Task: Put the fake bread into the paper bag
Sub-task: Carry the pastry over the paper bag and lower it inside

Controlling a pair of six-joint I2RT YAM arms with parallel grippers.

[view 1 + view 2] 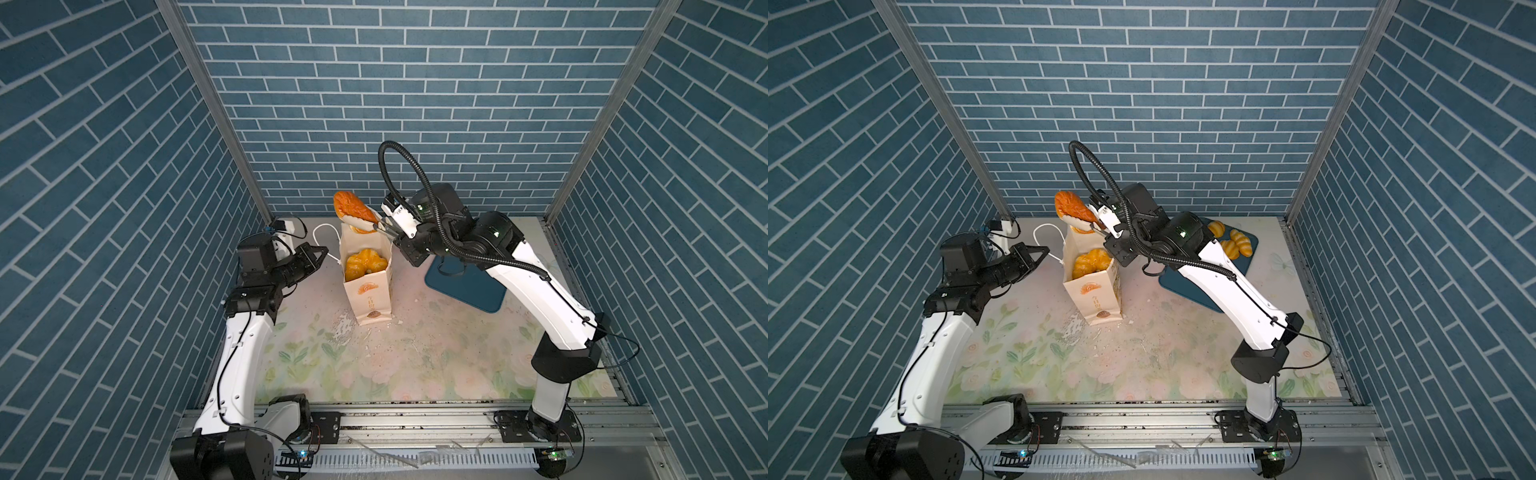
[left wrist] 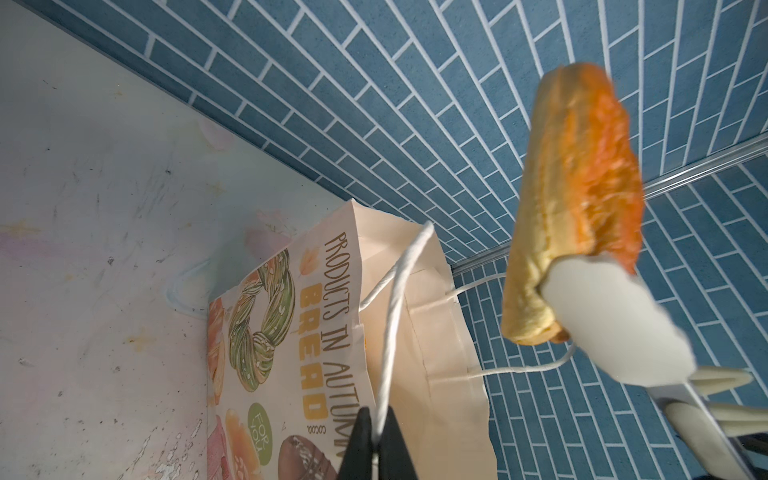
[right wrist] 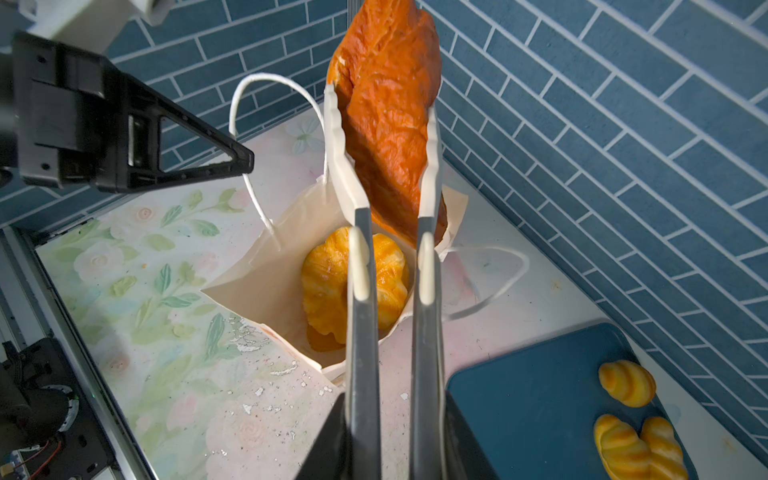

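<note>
The loaf (image 1: 353,208) hangs above the bag's opening and would drop from too high if my right gripper opened now. It is too early to let go: lowering the loaf about 7 cm into the bag should come first.
The cream paper bag (image 1: 368,297) (image 1: 1096,297) stands upright in mid-table with its mouth open. Golden fake bread (image 1: 365,264) (image 3: 328,282) lies inside it. My left gripper (image 1: 324,251) (image 2: 376,444) is shut on the bag's white cord handle (image 2: 395,299) on the left side. My right gripper (image 1: 401,241) (image 3: 390,436) is shut on metal tongs (image 3: 361,332). Their white tips clamp a large orange loaf (image 1: 353,208) (image 3: 390,116), which hangs tilted over the far edge of the bag's mouth, its lower end at the rim.
A dark blue tray (image 1: 1187,286) (image 3: 532,407) lies to the right of the bag, partly under my right arm, with several golden pastries (image 1: 1233,243) (image 3: 627,382) on its far end. The brick-patterned back wall stands close behind the bag.
</note>
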